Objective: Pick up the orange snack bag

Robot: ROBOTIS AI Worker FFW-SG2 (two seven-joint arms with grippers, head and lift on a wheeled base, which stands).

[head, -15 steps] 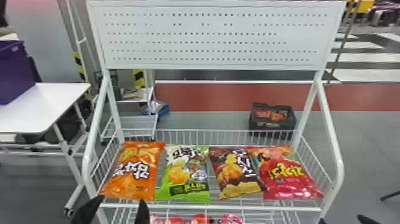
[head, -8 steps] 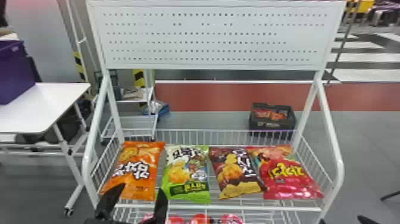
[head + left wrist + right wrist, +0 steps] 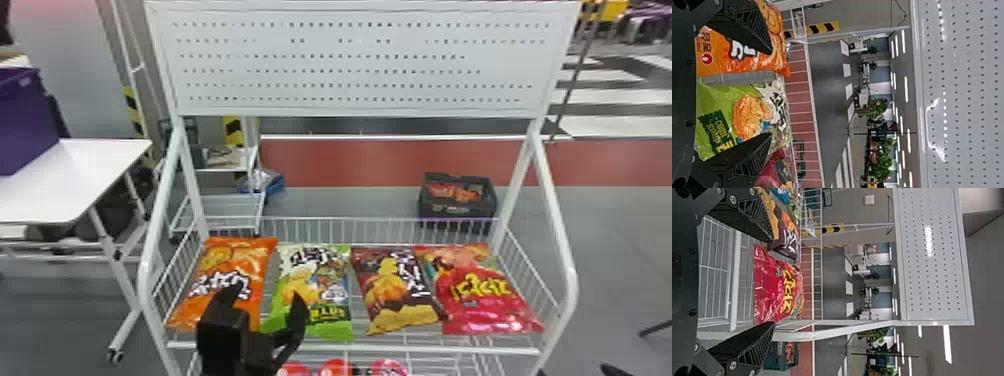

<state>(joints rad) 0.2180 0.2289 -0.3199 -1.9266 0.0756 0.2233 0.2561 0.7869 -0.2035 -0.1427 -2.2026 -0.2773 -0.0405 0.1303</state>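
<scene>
The left gripper grabs the orange snack bag by its white-lettered front (image 3: 212, 283) next, to lift the bag out of the wire rack.
In the head view my left gripper (image 3: 265, 305) stands open over the front of the shelf, its fingers in front of the orange snack bag (image 3: 230, 272) and the green bag (image 3: 312, 290). The orange bag lies at the shelf's left end. In the left wrist view the open gripper (image 3: 770, 94) has one finger over the orange bag (image 3: 742, 55) and the other over the green bag (image 3: 730, 113); nothing is held. In the right wrist view my right gripper (image 3: 773, 282) is open, with the red bag (image 3: 775, 286) beyond its fingers.
A brown bag (image 3: 395, 290) and a red bag (image 3: 480, 290) lie farther right in the wire rack (image 3: 360, 348). Red-topped items (image 3: 335, 367) sit on the tier below. A perforated panel (image 3: 350, 60) rises behind. To the left stands a white table (image 3: 75, 175).
My left gripper has moved right and up in the head view, from the orange bag's front edge to between the orange and green bags. The bags lie as before.
</scene>
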